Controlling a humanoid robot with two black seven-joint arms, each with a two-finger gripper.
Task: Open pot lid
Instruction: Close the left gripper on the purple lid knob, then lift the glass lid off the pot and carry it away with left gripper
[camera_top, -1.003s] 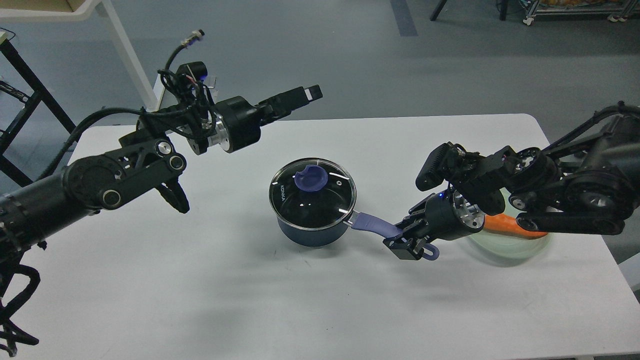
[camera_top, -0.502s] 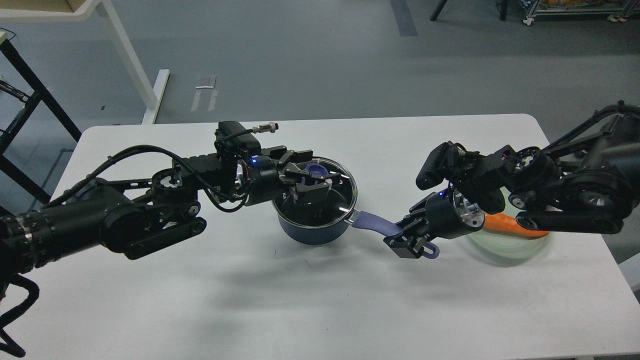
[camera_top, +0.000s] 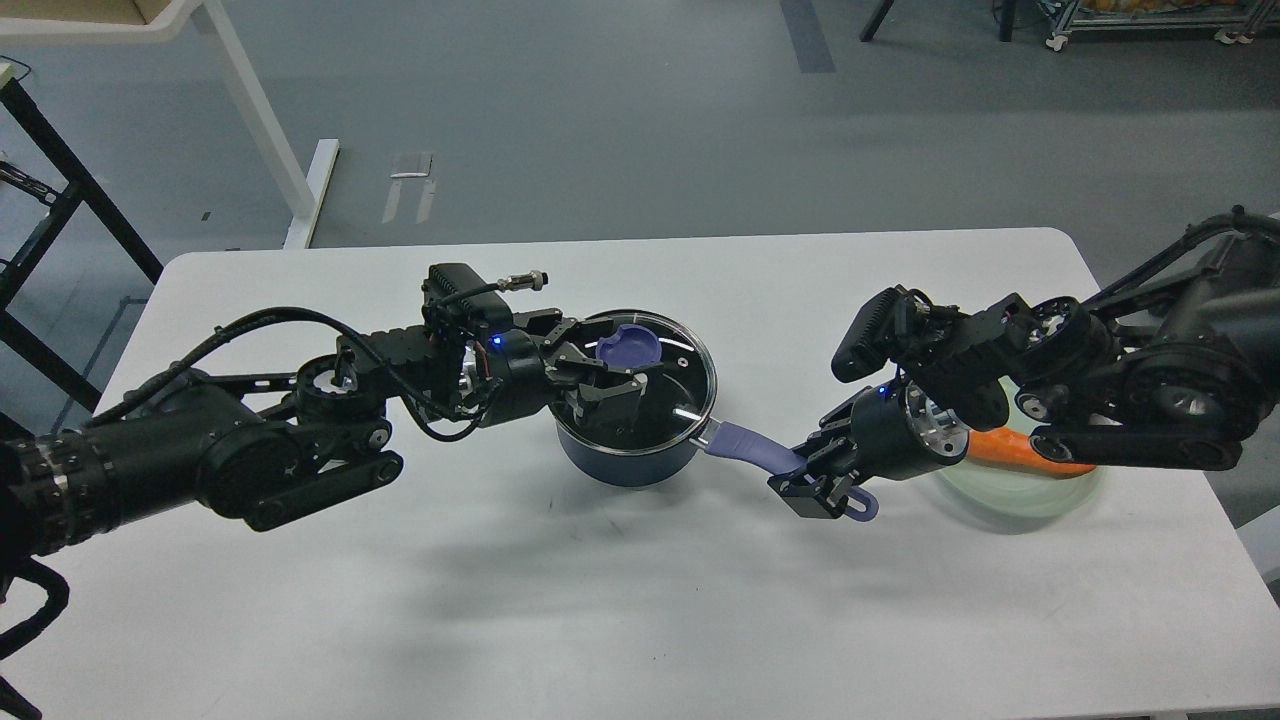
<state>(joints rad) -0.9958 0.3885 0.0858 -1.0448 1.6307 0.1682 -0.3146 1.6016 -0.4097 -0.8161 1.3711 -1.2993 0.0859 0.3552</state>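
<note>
My left gripper grabs the lid by its purple knob next, since the steel rim (camera_top: 714, 382) sits flush on the pot and only the knob stands up.
A dark blue pot (camera_top: 620, 462) with a glass lid (camera_top: 680, 385) stands mid-table. The lid carries a blue-purple knob (camera_top: 628, 346). My left gripper (camera_top: 612, 362) lies over the lid, open, with one finger on each side of the knob. Whether the fingers touch the knob I cannot tell. My right gripper (camera_top: 815, 482) is shut on the far end of the pot's purple handle (camera_top: 745, 447) and holds it low over the table.
A pale green glass plate (camera_top: 1020, 500) with an orange carrot (camera_top: 1010, 448) sits at the right, partly under my right arm. The table's front edge is near the bottom of the view, and its right edge (camera_top: 1215, 480) lies beyond the plate.
My left gripper swung down from high at the back left onto the lid and now straddles the knob. The pot shifted slightly. The right gripper stayed on the handle.
</note>
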